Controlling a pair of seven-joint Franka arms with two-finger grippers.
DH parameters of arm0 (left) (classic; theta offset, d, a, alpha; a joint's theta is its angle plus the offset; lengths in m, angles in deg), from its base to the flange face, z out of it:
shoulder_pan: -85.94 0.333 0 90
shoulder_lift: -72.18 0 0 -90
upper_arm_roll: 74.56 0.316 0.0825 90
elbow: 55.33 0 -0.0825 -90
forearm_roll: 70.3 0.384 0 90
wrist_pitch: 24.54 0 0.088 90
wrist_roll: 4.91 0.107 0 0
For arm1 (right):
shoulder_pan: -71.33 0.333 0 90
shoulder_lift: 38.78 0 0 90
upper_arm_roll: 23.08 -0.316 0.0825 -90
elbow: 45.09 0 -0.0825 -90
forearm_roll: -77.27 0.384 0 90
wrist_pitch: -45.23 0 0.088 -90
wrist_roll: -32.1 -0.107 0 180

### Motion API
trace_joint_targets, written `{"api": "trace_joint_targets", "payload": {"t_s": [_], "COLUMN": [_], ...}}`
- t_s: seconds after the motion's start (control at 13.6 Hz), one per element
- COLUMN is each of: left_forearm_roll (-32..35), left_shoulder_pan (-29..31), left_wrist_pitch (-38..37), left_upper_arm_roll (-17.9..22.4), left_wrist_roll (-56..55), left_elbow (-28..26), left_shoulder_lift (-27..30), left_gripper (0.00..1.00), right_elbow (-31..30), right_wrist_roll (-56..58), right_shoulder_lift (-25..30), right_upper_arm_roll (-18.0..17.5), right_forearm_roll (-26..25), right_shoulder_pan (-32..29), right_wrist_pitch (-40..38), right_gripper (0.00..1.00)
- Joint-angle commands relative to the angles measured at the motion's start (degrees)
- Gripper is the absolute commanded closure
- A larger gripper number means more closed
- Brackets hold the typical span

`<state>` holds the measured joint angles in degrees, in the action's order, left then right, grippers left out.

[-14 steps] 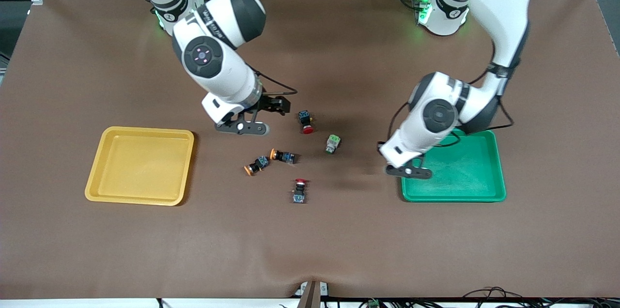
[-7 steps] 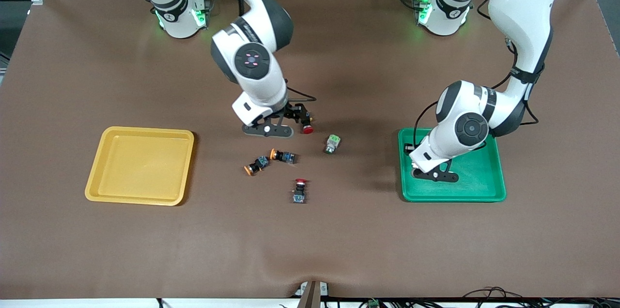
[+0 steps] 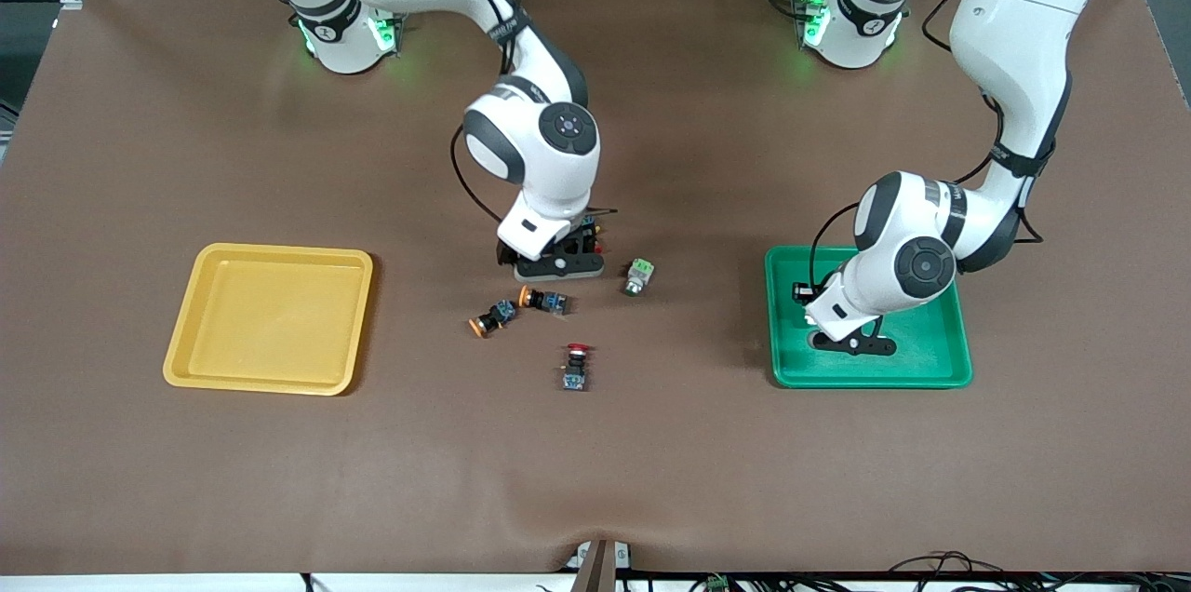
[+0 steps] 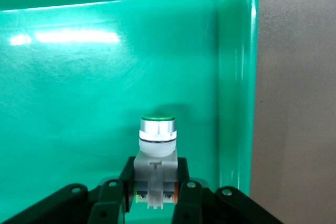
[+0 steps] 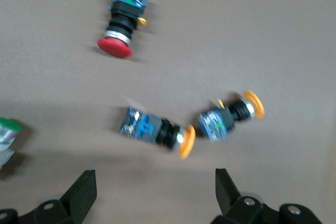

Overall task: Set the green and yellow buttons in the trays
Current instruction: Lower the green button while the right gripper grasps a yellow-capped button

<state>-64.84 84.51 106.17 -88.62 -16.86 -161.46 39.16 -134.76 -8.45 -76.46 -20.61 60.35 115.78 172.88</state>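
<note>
The robot's left gripper holds the green button (image 4: 157,142) low over the bottom of the green tray and needs to open, as the button would lie inside.
My left gripper (image 3: 808,299) is shut on a green button (image 4: 156,153) with a whitish body and holds it low inside the green tray (image 3: 870,380), near one rim (image 4: 236,77). A second green button (image 3: 638,275) lies on the mat and shows at the edge of the right wrist view (image 5: 7,136). Two yellow buttons (image 3: 544,300) (image 3: 491,316) lie side by side and show in the right wrist view (image 5: 157,129) (image 5: 229,116). My right gripper (image 3: 569,252) is open and empty (image 5: 155,176) just above the mat beside them. The yellow tray (image 3: 270,249) is empty.
A red-capped switch (image 3: 576,367) lies nearer the front camera than the yellow buttons and shows in the right wrist view (image 5: 124,20). Another red cap (image 3: 602,248) peeks out beside my right gripper. The brown mat (image 3: 651,462) covers the table.
My right gripper has swung toward the left arm's end, to just beside the yellow buttons. My left gripper has carried the green button from the tray's edge to inside it.
</note>
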Motion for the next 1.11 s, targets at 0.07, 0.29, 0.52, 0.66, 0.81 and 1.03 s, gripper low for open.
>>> {"api": "trace_joint_targets", "payload": {"t_s": [0.07, 0.29, 0.52, 0.66, 0.81, 1.03], "left_forearm_roll": [1.7, 1.7, 1.7, 1.7, 1.7, 1.6], "left_shoulder_pan": [1.0, 1.1, 1.2, 1.2, 1.2, 1.2], "left_wrist_pitch": [1.0, 0.9, 0.3, 0.2, 0.0, -1.1], "left_upper_arm_roll": [-0.3, -0.3, -0.4, -0.4, -0.5, -0.6], "left_wrist_roll": [0.1, 0.1, -0.1, 0.1, 0.1, 0.1], "left_elbow": [-0.2, -0.2, -0.1, -0.1, 0.0, 0.1], "left_shoulder_lift": [0.1, 0.3, 1.1, 1.6, 1.7, 2.5], "left_gripper": [0.31, 0.0, 0.0, 0.0, 0.0, 0.0], "right_elbow": [1.1, 1.0, 1.0, 1.2, 1.3, 1.3], "right_wrist_roll": [5.4, 8.0, 7.9, 7.2, 7.1, 7.8], "right_shoulder_lift": [-3.5, -4.4, -6.0, -7.2, -7.6, -8.4], "right_upper_arm_roll": [0.4, 0.4, 0.4, 0.4, 0.4, 0.4], "right_forearm_roll": [-5.6, -9.8, -11.3, -11.3, -11.5, -12.4], "right_shoulder_pan": [-0.4, -0.6, 0.2, 0.5, 0.4, 0.4], "right_wrist_pitch": [6.1, 6.1, 6.2, 6.3, 6.3, 8.4], "right_gripper": [0.0, 0.0, 0.0, 0.0, 0.0, 0.0]}}
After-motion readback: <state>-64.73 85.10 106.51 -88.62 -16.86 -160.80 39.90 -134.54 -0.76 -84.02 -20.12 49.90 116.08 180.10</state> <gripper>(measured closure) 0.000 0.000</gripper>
